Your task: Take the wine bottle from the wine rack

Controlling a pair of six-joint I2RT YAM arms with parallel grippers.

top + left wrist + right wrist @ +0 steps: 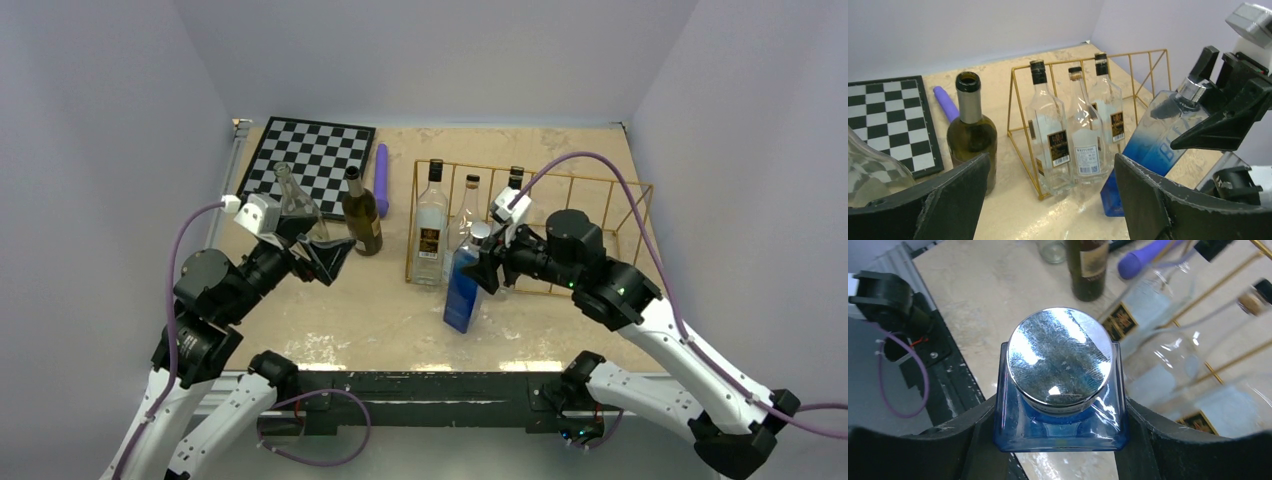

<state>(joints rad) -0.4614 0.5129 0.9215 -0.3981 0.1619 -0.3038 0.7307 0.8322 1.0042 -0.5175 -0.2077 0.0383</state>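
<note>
The blue square bottle is leaning and would topple by the rack (600,190) if I opened now, so my right gripper should first move about 7 cm to the left and about 4 cm down, and keep holding it until it stands on its base.
The gold wire wine rack (600,190) stands at the back right and holds three clear bottles (431,225); it also shows in the left wrist view (1138,52). A blue square bottle with a silver cap (462,285) leans in front of the rack, outside it, its base low by the tabletop. My right gripper (490,262) is shut on its shoulders just under the cap; in the right wrist view the bottle (1060,357) fills the space between the fingers (1158,440). My left gripper (335,258) is open and empty, left of the rack; its fingers (953,195) frame the tabletop.
A dark green open bottle (362,215) and an empty clear bottle (292,195) stand just beyond the left gripper. A black-and-white chessboard (310,150) and a purple stick (381,178) lie at the back left. Walls close in the table on three sides.
</note>
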